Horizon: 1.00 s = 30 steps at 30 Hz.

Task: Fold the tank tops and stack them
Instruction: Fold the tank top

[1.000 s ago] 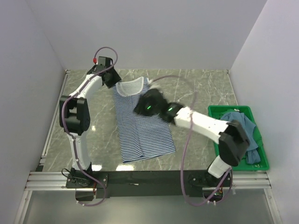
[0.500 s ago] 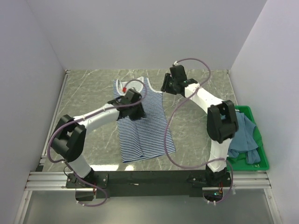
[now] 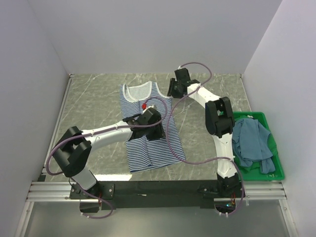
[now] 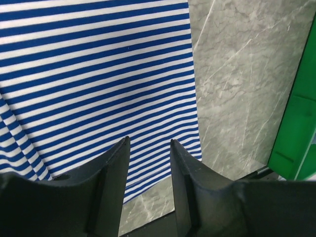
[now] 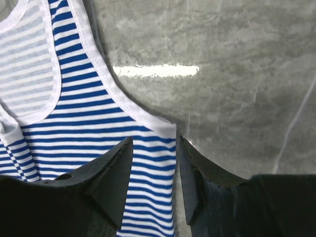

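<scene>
The right gripper grabs the striped tank top's white-trimmed armhole corner (image 3: 170, 98) (image 5: 166, 131) next, to fold that side of the tank top inward over the middle.
The navy-and-white striped tank top (image 3: 154, 153) lies flat on the marble table, neck at the far end. My left gripper (image 3: 154, 127) hovers over its middle, open and empty. In the left wrist view the gripper (image 4: 148, 140) sits above the striped cloth (image 4: 98, 64) near the hem. My right gripper (image 3: 172, 93) is open at the top's far right armhole. In the right wrist view its jaws (image 5: 154, 138) straddle the white-trimmed corner of the striped top (image 5: 74, 113). The teal-blue tank top (image 3: 251, 143) lies crumpled in the crate.
The green plastic crate (image 3: 228, 116) stands at the table's right edge and also shows in the left wrist view (image 4: 296, 123). Purple cables loop from both arms over the striped top. White walls close in the table on three sides.
My left gripper has swung from the striped top's far left shoulder to over its middle. My right gripper has moved from the top's middle to its far right armhole.
</scene>
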{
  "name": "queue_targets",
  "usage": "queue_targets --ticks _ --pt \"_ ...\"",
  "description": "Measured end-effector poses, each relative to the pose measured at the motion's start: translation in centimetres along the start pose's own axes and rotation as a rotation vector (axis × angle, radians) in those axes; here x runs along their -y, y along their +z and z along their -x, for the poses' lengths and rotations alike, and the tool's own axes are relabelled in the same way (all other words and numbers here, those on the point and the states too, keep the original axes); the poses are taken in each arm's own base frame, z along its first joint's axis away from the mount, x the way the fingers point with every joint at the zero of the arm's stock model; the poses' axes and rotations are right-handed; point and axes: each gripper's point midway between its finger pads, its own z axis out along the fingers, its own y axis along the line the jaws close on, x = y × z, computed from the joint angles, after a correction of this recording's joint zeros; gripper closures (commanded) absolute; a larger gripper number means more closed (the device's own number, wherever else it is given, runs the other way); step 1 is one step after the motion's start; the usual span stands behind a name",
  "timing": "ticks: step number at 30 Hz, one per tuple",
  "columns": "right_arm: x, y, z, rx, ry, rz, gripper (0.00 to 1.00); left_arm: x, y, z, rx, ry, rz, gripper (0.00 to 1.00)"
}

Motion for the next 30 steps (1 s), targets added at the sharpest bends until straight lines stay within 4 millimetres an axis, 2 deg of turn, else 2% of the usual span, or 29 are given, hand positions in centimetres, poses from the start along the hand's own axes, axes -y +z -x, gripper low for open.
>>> queue_targets --ticks 7,11,18,20,24,30 --pt "0.4 1.1 -0.5 -0.015 0.002 -0.010 0.55 0.8 -0.7 0.0 0.012 -0.003 -0.027 0.57" --pt "0.6 1.6 -0.9 -0.024 0.008 -0.018 0.59 1.6 -0.8 -0.8 0.003 0.015 -0.049 0.56" --pt "0.9 2.4 -1.5 -0.039 0.035 -0.017 0.95 4.2 -0.4 -3.6 -0.039 0.073 -0.112 0.54" --pt "1.1 2.6 -1.6 -0.032 0.050 -0.010 1.00 4.7 0.4 -4.4 -0.053 0.088 -0.116 0.54" --pt "2.0 2.0 -1.9 -0.009 0.092 0.006 1.00 5.4 2.1 -6.3 -0.089 0.124 -0.110 0.52" --pt "5.4 -0.6 -3.3 0.000 0.175 -0.033 1.00 6.2 3.1 -9.3 -0.135 0.171 -0.113 0.52"
